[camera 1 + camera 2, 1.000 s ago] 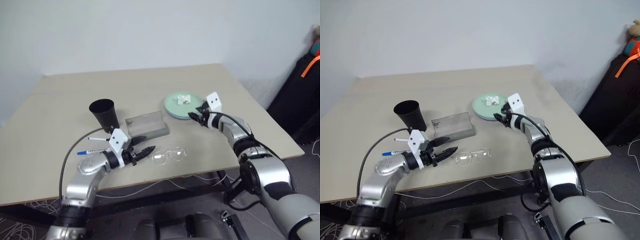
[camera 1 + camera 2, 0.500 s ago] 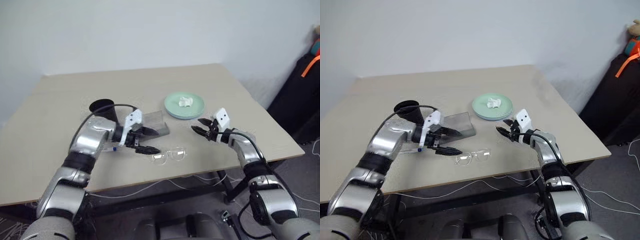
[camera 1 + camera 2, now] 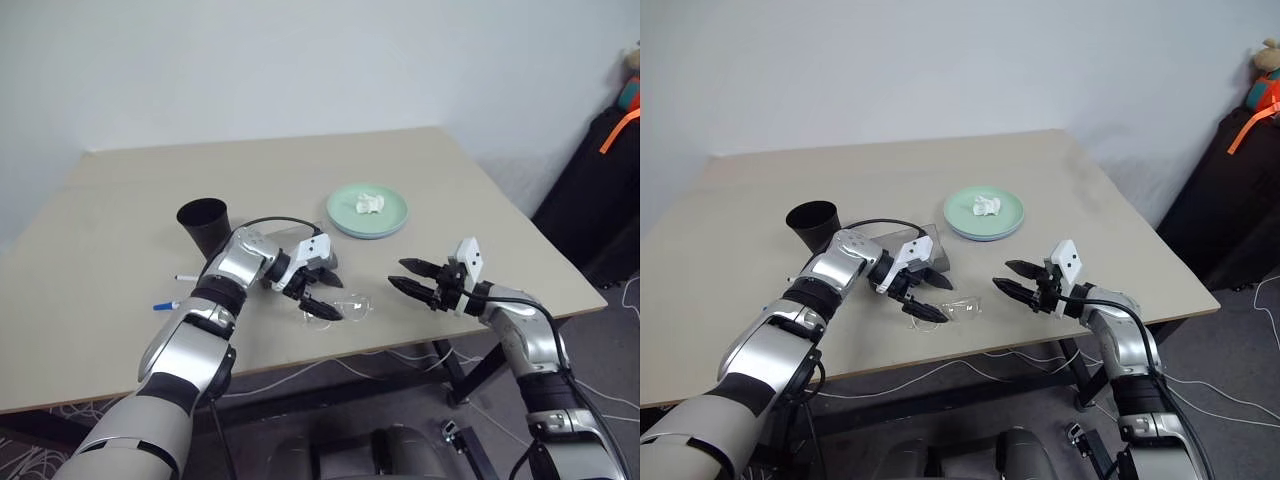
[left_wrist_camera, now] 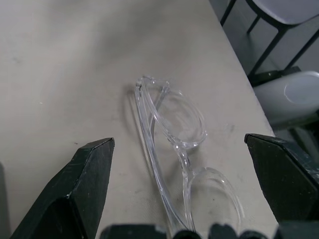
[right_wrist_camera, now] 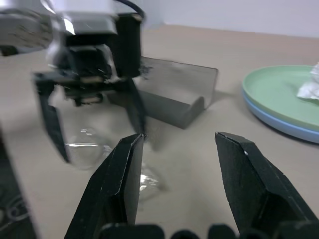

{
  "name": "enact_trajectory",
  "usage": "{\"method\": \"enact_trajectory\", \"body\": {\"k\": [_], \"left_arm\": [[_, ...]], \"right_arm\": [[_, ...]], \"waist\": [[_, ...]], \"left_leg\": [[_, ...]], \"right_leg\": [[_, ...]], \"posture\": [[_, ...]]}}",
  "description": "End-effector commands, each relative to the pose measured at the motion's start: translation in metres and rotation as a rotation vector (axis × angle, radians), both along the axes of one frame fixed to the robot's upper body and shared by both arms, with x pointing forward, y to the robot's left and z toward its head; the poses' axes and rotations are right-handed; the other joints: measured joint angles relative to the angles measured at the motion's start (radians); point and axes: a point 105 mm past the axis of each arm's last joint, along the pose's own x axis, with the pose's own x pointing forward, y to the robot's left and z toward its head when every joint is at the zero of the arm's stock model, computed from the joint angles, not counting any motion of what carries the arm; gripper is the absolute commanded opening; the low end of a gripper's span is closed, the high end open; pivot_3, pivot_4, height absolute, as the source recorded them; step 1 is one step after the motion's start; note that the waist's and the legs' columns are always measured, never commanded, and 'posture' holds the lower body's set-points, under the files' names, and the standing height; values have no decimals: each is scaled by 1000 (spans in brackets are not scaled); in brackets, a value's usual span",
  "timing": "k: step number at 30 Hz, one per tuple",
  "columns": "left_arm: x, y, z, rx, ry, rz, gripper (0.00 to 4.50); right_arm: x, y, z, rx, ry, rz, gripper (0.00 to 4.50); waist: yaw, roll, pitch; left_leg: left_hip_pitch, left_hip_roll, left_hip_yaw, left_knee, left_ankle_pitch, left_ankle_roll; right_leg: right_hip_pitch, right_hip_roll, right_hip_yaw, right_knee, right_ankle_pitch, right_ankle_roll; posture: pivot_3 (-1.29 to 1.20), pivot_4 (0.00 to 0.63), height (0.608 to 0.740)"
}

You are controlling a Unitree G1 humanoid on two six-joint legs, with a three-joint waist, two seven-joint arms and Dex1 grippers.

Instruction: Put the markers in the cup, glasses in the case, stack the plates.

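Note:
I should next take hold of the glasses point(image 3: 352, 305) with my left gripper by the bridge between their lenses, to put them in the grey case.
The clear glasses point(image 3: 352, 305) lie near the table's front edge. My left gripper point(image 3: 330, 296) hangs open just over them, one black finger point(image 4: 84, 184) on each side of the frame point(image 4: 172, 122), with no contact that I can see. My right gripper point(image 3: 398, 274) is open and empty, right of the glasses and pointing toward them. The grey case point(image 5: 172, 92) stands open behind my left hand. Left of it stands the black cup point(image 3: 205, 225). In front of the cup lie the white marker point(image 3: 190, 277) and the blue-capped marker point(image 3: 165, 304). The mint plate point(image 3: 390, 215) sits on the blue plate point(image 5: 279, 124).
A white paper wad point(image 3: 369, 203) lies on the mint plate. The table's front edge point(image 3: 300, 365) runs close under both grippers. A dark bag point(image 3: 610, 190) stands off the table's right side.
My left gripper swung from beside the markers to the right, over the glasses, and opened wider. My right gripper drew back from the plates toward the table's front edge.

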Motion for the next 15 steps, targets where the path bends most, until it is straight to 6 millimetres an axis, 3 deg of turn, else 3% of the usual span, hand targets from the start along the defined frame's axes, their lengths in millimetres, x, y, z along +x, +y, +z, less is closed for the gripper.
{"method": "enact_trajectory", "body": {"k": [1, 4, 6, 15], "left_arm": [[5, -4, 11, 18, -38, -43, 4451], [4, -5, 10, 26, -33, -50, 4451], [4, -5, 10, 29, -34, -54, 4084], [4, -6, 11, 11, -30, -57, 1169]], "right_arm": [[-3, 4, 15, 28, -49, 4, 2496], [-4, 7, 13, 32, -43, -9, 2496], [-5, 9, 11, 35, -40, -14, 2496], [-7, 14, 7, 45, -32, -30, 2496]], "waist": [[2, 0, 0], [3, -1, 0], [2, -1, 0], [2, -2, 1]], "left_leg": [[0, 0, -1, 0, 0, 0], [-1, 0, -2, 0, -1, -1], [-1, 0, -1, 1, -1, -1], [-1, 0, -1, 1, 0, 0]], "right_leg": [[0, 0, -1, 0, 0, 0], [1, 0, -2, 0, 0, 0], [0, -1, -2, 0, 0, 0], [0, -1, -2, -1, 0, 0]], "posture": [[0, 0, 740], [0, 0, 740], [0, 0, 740], [0, 0, 740]]}}
